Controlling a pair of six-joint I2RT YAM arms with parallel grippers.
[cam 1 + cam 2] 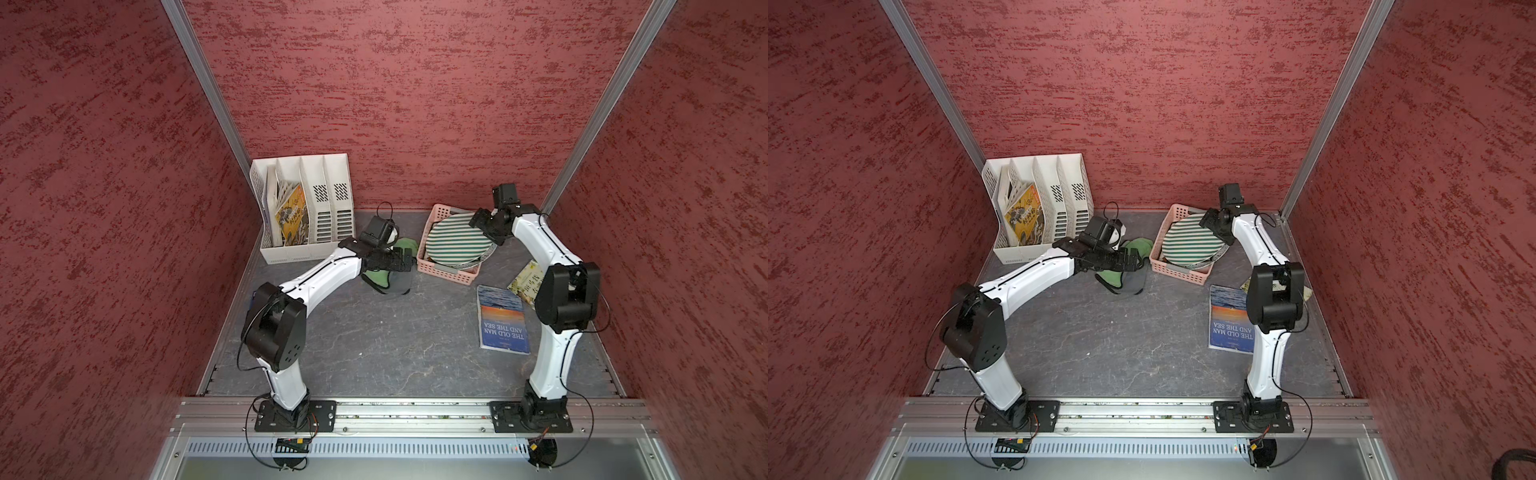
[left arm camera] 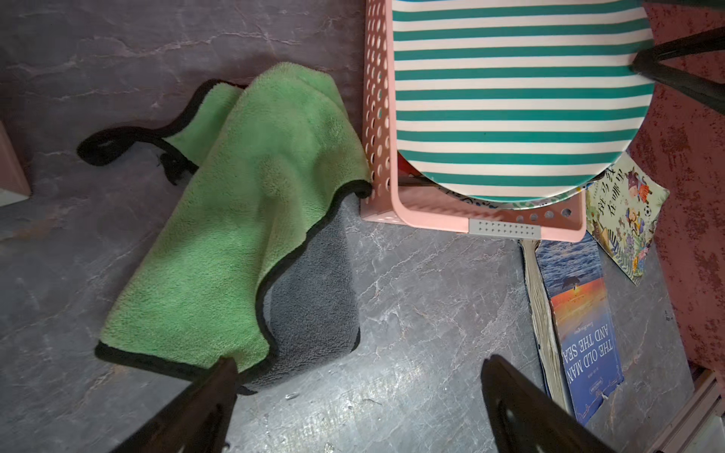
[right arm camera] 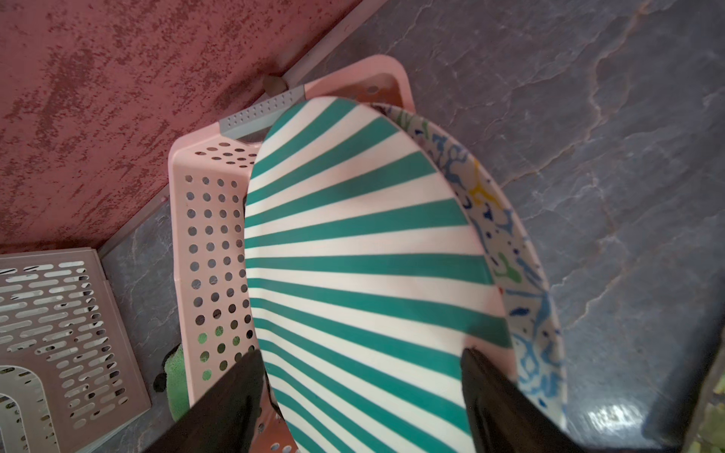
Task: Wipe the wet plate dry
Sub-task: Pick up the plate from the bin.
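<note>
The robot's left hand is to grab the cloth next by the raised middle of its green side, so its edges stay draping. The cloth can then wipe the plate.
The plate (image 1: 457, 241) (image 1: 1190, 243) has green and white stripes and leans in a pink basket (image 1: 446, 272) (image 3: 212, 235), resting on a second plate with blue and green splashes (image 3: 521, 274). My right gripper (image 1: 477, 222) (image 3: 361, 353) hovers open at the striped plate's far right rim, with the plate's face showing between its fingers. A green and grey cloth (image 1: 376, 280) (image 2: 243, 219) lies crumpled on the table, left of the basket. My left gripper (image 1: 405, 257) (image 2: 359, 362) is open just above the cloth's near corner, holding nothing.
A white file organizer (image 1: 307, 208) with booklets stands at the back left. A blue paperback (image 1: 503, 320) and a picture book (image 1: 525, 282) lie on the table right of the basket, near the right arm. Red walls close in on three sides.
</note>
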